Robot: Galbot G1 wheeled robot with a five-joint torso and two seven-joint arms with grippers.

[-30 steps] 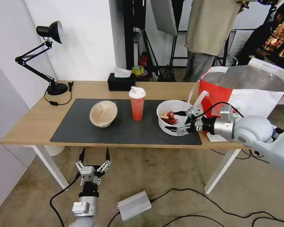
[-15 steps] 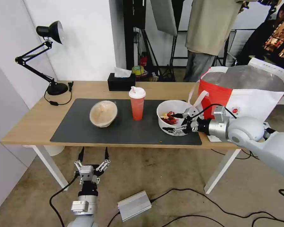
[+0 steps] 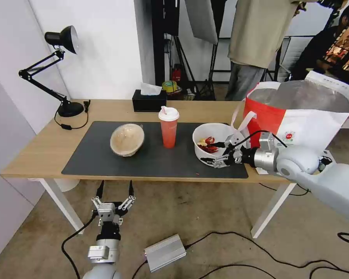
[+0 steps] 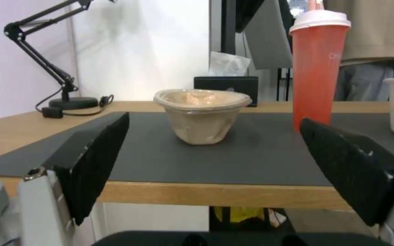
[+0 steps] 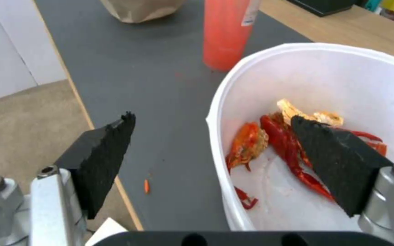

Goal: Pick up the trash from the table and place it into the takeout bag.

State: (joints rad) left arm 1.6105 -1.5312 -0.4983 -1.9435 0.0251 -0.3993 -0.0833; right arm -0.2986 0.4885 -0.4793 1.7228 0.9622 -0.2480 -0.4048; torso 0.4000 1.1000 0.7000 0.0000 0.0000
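The food scraps need to go into the takeout bag (image 3: 298, 116), so my right gripper should next grab the rim of the white bowl (image 3: 205, 133) to put the whole bowl in with them.
A white round bowl (image 3: 205, 133) (image 5: 343, 78) holding red food scraps (image 3: 208, 144) (image 5: 292, 143) stands at the right end of the dark mat. My right gripper (image 3: 218, 153) (image 5: 215, 164) is open and straddles the bowl's near rim, one finger inside above the scraps, the other outside over the mat. A tall red cup (image 3: 168, 128) (image 4: 318, 68) (image 5: 229, 30) with a white lid stands mid-mat. A beige bowl (image 3: 127, 140) (image 4: 202, 114) sits left of it. The red-and-white takeout bag (image 3: 298, 116) stands open at the table's right end. My left gripper (image 3: 113, 195) (image 4: 215, 167) hangs open in front of the table's front edge.
The light-wood table (image 3: 46, 143) also carries a black desk lamp (image 3: 62, 69) at the back left and a black tissue box (image 3: 149, 101) behind the cup. A small red scrap (image 3: 198, 174) lies on the mat's front edge. A grey box (image 3: 164, 252) and cables lie on the floor.
My right gripper has moved left and slightly down, coming to straddle the white bowl's near rim. The left arm has stayed put.
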